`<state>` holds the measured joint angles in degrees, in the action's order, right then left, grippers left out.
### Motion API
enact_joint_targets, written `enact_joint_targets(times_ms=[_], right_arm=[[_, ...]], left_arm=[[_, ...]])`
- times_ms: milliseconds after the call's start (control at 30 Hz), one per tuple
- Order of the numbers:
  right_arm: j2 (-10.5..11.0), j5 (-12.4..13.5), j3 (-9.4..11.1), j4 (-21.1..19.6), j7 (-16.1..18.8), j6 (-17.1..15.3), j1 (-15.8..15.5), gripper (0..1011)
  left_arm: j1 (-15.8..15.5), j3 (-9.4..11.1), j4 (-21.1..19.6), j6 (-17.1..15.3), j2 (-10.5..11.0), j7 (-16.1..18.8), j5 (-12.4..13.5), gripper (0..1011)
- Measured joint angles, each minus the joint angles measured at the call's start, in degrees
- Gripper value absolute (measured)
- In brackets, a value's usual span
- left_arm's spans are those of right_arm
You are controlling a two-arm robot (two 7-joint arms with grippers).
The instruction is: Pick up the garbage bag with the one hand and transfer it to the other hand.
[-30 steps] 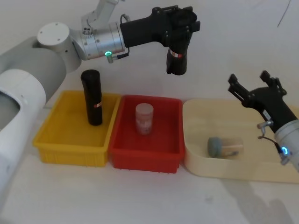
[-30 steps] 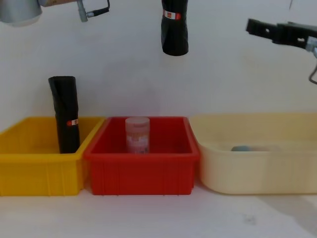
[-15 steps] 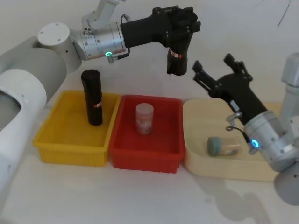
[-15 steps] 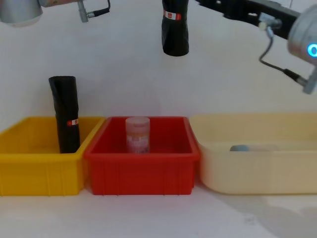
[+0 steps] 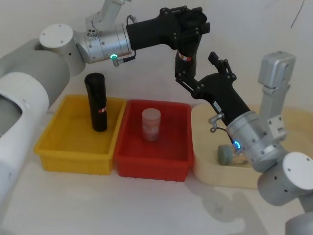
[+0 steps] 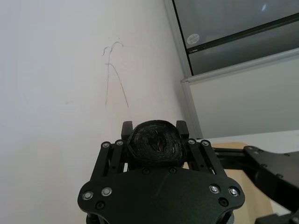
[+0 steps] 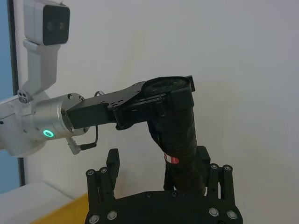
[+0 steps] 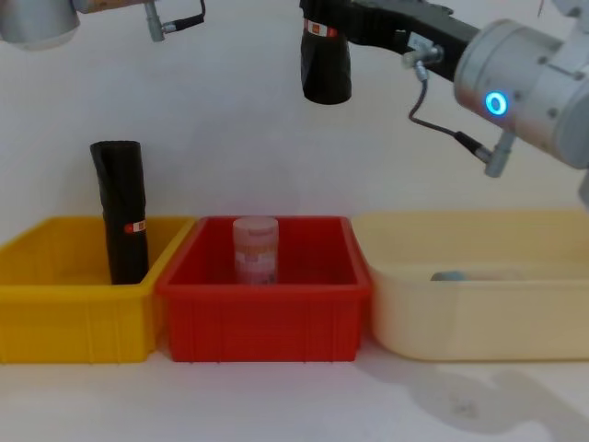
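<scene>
My right gripper grabs the roll around its middle (image 7: 184, 182) next, to take over the garbage bag (image 7: 180, 135) from my left gripper.
The garbage bag (image 5: 185, 58), a short thick black roll with a red-and-white label band, hangs upright high above the red bin. My left gripper (image 5: 186, 45), with the teal-green light, is shut on its upper end; the left wrist view looks down on the roll's end (image 6: 154, 142) between the fingers. My right gripper (image 5: 194, 65), with the blue light, reaches in from the right and is open. In the right wrist view the garbage bag (image 7: 180, 135) stands between the spread fingers of my right gripper (image 7: 158, 154), close to one finger and apart from the other. The garbage bag (image 8: 325, 64) also appears in the chest view.
Another black roll (image 5: 96, 100) of about the same size stands in the yellow bin (image 5: 73, 159). A pinkish jar (image 5: 150, 125) stands in the red bin (image 5: 151, 169). A grey-capped item (image 5: 226, 153) lies in the cream tray (image 5: 215, 176), under my right arm.
My right gripper has swung left and up from over the cream tray to the hanging bag, and its fingers now flank the roll's lower part. The left gripper and bag stayed still.
</scene>
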<state>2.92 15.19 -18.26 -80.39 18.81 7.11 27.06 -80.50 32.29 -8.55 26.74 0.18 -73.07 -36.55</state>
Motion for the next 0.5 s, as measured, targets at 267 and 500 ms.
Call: enact_joint_targets(times_ms=[267,500], right_arm=[[-1.7,-2.8,-1.1,4.1,-3.0,1.4,2.3,1001],[-3.1,-5.2,-1.6,7.8,-5.6,1.9,4.5,1001]], left_arm=[[0.0,0.0,0.1,0.0,0.0,0.0,0.0,533],[0.0,0.0,0.1,0.0,0.0,0.0,0.0,533]])
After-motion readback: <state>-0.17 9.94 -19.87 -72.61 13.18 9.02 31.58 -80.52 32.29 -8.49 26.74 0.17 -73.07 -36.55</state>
